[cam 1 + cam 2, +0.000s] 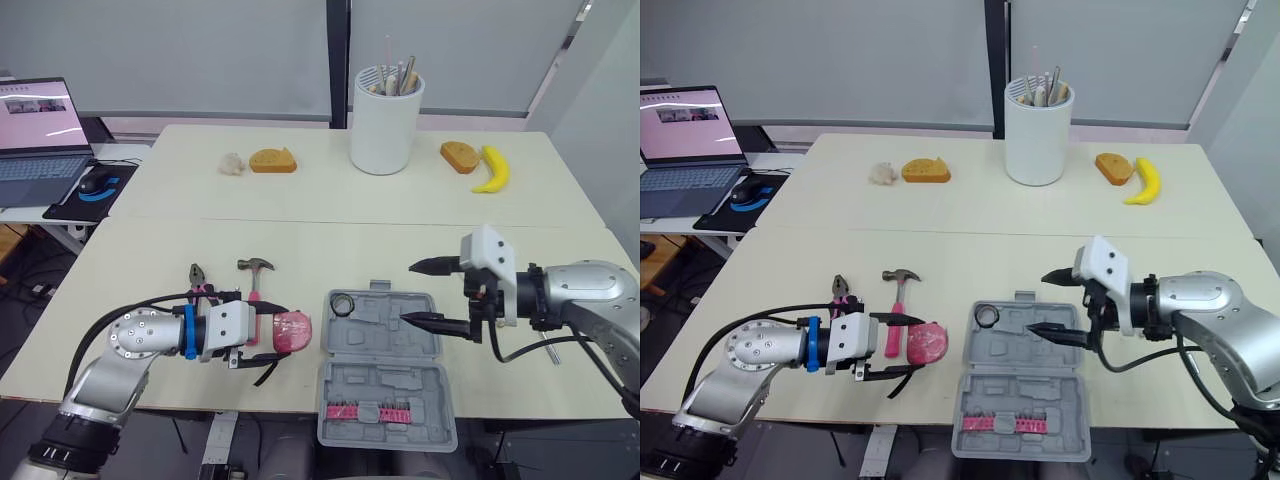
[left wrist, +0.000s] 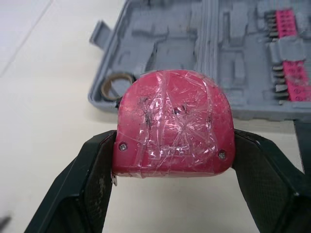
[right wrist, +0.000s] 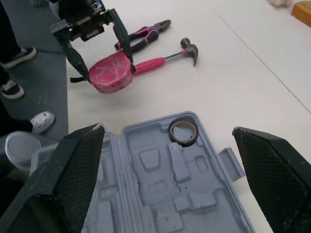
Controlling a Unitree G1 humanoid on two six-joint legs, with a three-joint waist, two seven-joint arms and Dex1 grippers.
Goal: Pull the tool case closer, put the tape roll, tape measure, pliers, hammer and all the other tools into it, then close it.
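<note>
My right gripper grabs the tape measure's loose end sticking out past the black fingers next, since they already press both sides of the tape measure (image 1: 292,329).
The grey tool case (image 1: 385,370) lies open near the table's front edge, with the tape roll (image 1: 343,303) in its far-left corner and pink bits (image 1: 366,411) in the near half. My left gripper (image 1: 283,340) is shut on the pink tape measure (image 1: 292,329), just left of the case; the black fingers (image 2: 92,184) press both its sides. The pink-handled hammer (image 1: 256,276) and pliers (image 1: 200,281) lie on the table behind the left gripper. My right gripper (image 1: 432,293) is open above the case's far-right part, holding nothing.
At the back of the table stand a white holder with utensils (image 1: 386,125), a bread piece (image 1: 272,160), a small pale object (image 1: 233,164), another bread piece (image 1: 460,155) and a banana (image 1: 491,170). A laptop (image 1: 40,130) and mouse sit on a side desk at left.
</note>
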